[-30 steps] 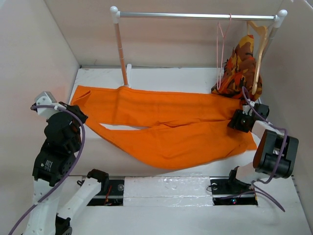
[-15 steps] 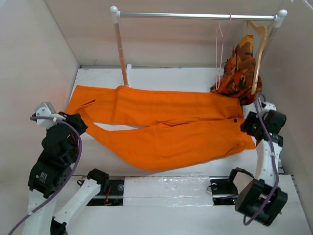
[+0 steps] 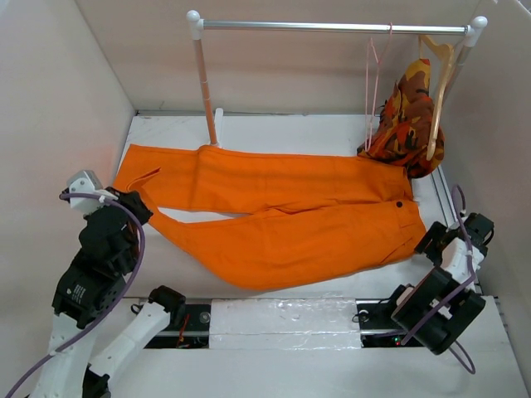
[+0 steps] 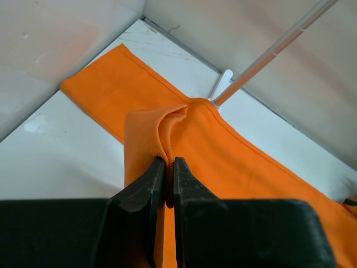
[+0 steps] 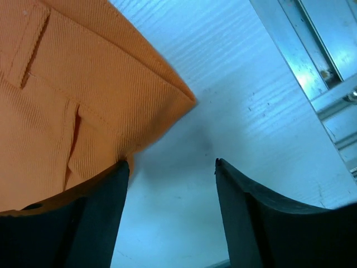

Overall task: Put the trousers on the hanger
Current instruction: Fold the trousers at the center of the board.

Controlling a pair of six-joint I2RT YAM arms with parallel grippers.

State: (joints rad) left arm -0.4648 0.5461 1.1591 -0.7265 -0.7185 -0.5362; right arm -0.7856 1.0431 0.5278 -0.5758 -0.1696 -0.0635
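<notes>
I should next use my right gripper to grab the trousers' near waist corner (image 3: 417, 242) (image 5: 168, 113) and fold the near leg over the far leg for the hanger.
The bright orange trousers (image 3: 282, 207) lie spread flat across the table, legs to the left, waist with a small dark button (image 3: 399, 204) at the right. My left gripper (image 3: 133, 207) is shut on a bunched fold at the near leg's hem (image 4: 162, 134). My right gripper (image 3: 436, 240) is open just off the waist's near right corner (image 5: 167, 97), holding nothing. The pink wire hanger (image 3: 373, 79) hangs from the rail at the back right, apart from both grippers.
A clothes rail (image 3: 332, 26) on a post (image 3: 204, 83) spans the back. A wooden hanger (image 3: 440, 83) carries a patterned orange-red-black garment (image 3: 406, 116) beside the pink hanger. Side walls close in left and right. A metal track (image 5: 318, 50) runs along the table's right side.
My right gripper let go of the waist and drew back toward the near right corner. The trousers shifted slightly left and settled flat. My left gripper kept its hold and barely moved.
</notes>
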